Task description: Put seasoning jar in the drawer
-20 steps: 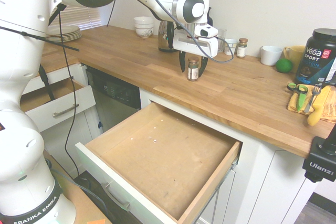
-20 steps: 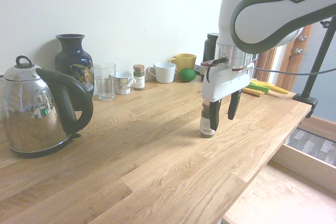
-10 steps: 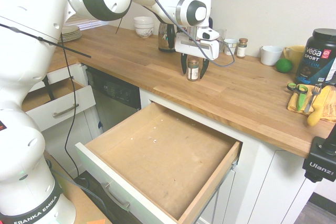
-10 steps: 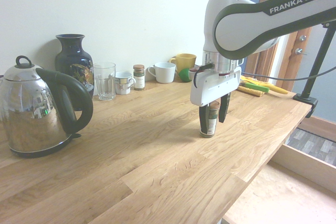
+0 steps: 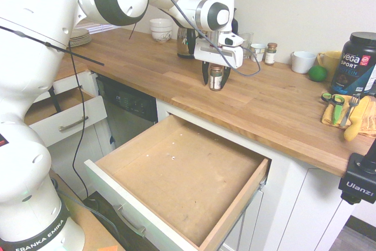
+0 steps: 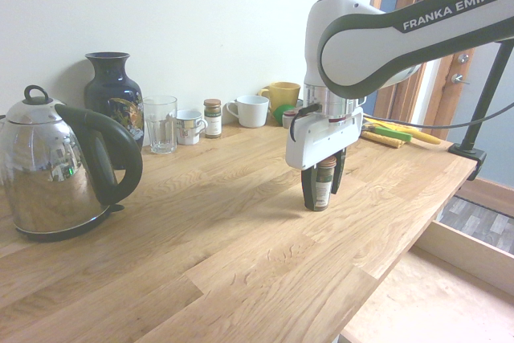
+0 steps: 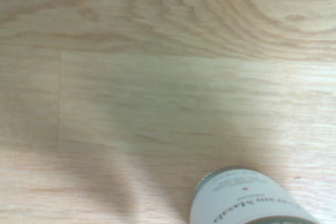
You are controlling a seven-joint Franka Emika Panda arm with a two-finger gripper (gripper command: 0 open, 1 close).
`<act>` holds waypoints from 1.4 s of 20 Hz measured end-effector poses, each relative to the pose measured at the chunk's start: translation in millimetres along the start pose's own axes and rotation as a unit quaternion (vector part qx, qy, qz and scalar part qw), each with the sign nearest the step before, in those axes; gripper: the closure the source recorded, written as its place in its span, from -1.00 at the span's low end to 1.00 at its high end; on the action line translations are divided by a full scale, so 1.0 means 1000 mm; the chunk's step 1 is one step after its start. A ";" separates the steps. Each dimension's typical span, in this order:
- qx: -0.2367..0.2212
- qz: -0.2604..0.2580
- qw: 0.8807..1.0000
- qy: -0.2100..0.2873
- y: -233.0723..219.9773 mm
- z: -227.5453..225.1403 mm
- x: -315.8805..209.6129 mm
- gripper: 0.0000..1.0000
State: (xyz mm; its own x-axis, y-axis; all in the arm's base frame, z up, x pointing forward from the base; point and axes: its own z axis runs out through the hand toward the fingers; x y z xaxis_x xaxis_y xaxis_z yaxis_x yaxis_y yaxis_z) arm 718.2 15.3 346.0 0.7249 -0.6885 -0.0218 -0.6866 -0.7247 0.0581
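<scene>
The seasoning jar needs to be put away in the drawer. My gripper should grab the jar by its labeled body next.
The seasoning jar is a small glass jar with a brown lid and pale label. It stands upright on the wooden counter, behind the open drawer, whose bare wooden inside holds nothing. My gripper is open and lowered over the jar, one dark finger on each side, reaching down to near the counter. The jar's label shows close up in the wrist view.
A kettle, vase, glass, another spice jar and mugs line the back wall. A black tub and a yellow cloth with utensils lie to the right. A smaller drawer is open at the left.
The gripper has shifted sideways and come lower, so its open fingers now straddle the jar. The jar has not moved.
</scene>
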 end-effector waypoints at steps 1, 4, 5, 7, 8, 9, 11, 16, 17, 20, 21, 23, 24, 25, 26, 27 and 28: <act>0.000 -0.001 1.000 0.000 0.000 0.000 0.000 1.00; -0.001 -0.004 1.000 -0.001 0.000 0.002 0.000 1.00; -0.002 -0.005 1.000 -0.002 0.000 0.003 0.000 1.00; -0.002 -0.006 1.000 -0.002 0.000 0.004 0.000 1.00; -0.002 -0.007 1.000 -0.002 0.000 0.004 0.001 1.00; -0.002 -0.008 1.000 -0.002 0.000 0.004 0.001 1.00; -0.003 -0.009 1.000 -0.002 0.001 0.004 0.001 1.00; -0.003 -0.013 1.000 -0.001 0.002 0.003 0.003 1.00; -0.002 -0.014 1.000 0.000 0.003 0.002 0.004 1.00; 0.002 -0.014 1.000 0.006 0.004 -0.006 0.005 1.00; 0.005 -0.015 1.000 0.008 0.003 -0.011 0.004 1.00; 0.011 -0.018 1.000 0.014 0.003 -0.022 -0.002 1.00; 0.014 -0.021 1.000 0.017 0.002 -0.026 -0.008 1.00; 0.017 -0.023 0.999 0.019 0.003 -0.029 -0.015 1.00; 0.019 -0.025 0.999 0.021 0.003 -0.031 -0.024 1.00; 0.022 -0.025 0.999 0.023 0.004 -0.033 -0.034 1.00; 0.024 -0.024 0.999 0.025 0.006 -0.035 -0.044 1.00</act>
State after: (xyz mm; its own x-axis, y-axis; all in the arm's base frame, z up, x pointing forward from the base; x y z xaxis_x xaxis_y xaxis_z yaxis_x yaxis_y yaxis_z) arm 684.1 42.8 382.6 0.7584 -0.6513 0.0256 -0.6517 -0.7584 0.0100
